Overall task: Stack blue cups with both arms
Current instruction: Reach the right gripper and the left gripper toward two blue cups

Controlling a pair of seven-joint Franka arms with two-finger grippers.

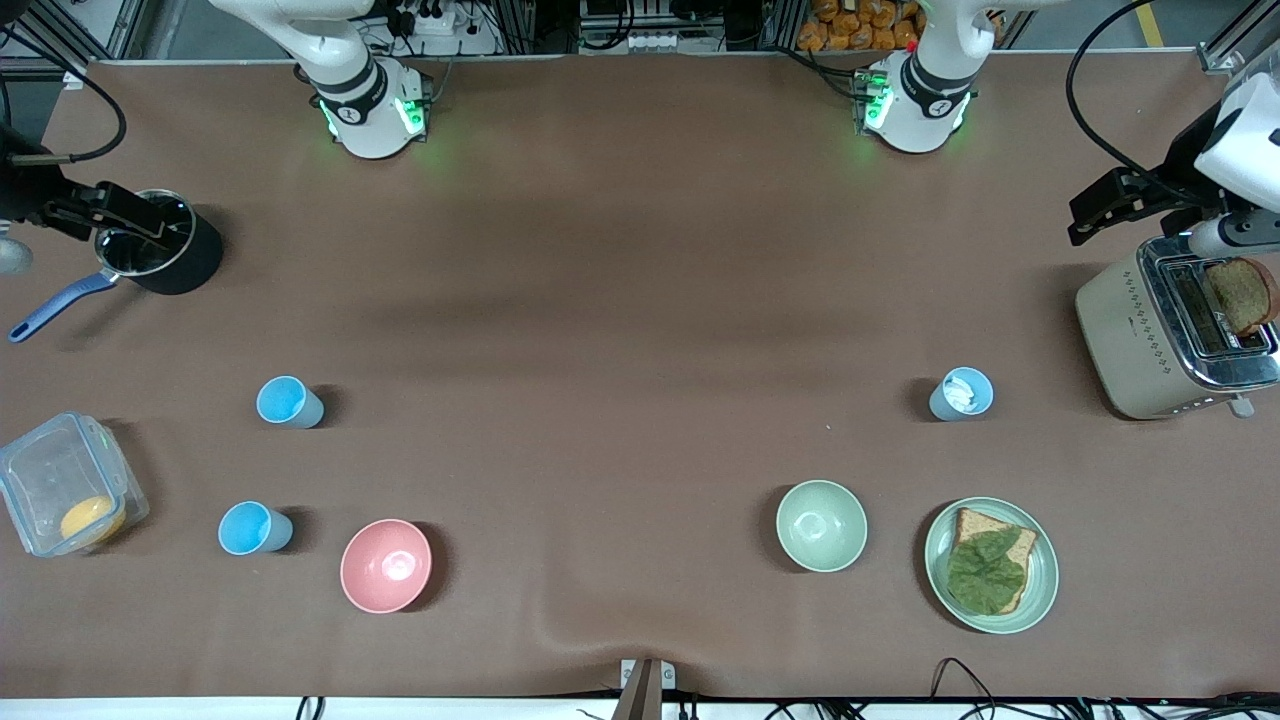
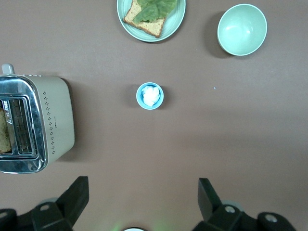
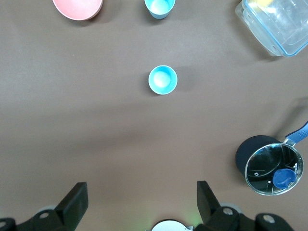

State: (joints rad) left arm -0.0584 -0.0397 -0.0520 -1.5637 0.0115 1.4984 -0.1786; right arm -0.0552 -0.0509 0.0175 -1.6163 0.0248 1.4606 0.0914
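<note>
I should stack the grey-blue cup with the sky-blue cups, so I need to grab the grey-blue cup's rim (image 2: 149,83) with my left gripper next.
Two sky-blue cups stand upright toward the right arm's end: one (image 1: 289,402) (image 3: 162,80) farther from the front camera, one (image 1: 254,528) (image 3: 160,6) nearer, beside the pink bowl (image 1: 386,565). A paler grey-blue cup (image 1: 962,394) (image 2: 149,96) with something white inside stands toward the left arm's end. My left gripper (image 2: 143,197) is open and empty, high over the table above the grey-blue cup's area. My right gripper (image 3: 139,202) is open and empty, high over the table above the sky-blue cups' area. Both grippers show in the front view.
A toaster (image 1: 1175,335) with toast, a plate (image 1: 1040,590) with toast and lettuce, and a pale green bowl (image 1: 821,525) sit toward the left arm's end. A black pot (image 1: 160,255) and a clear container (image 1: 65,497) sit toward the right arm's end.
</note>
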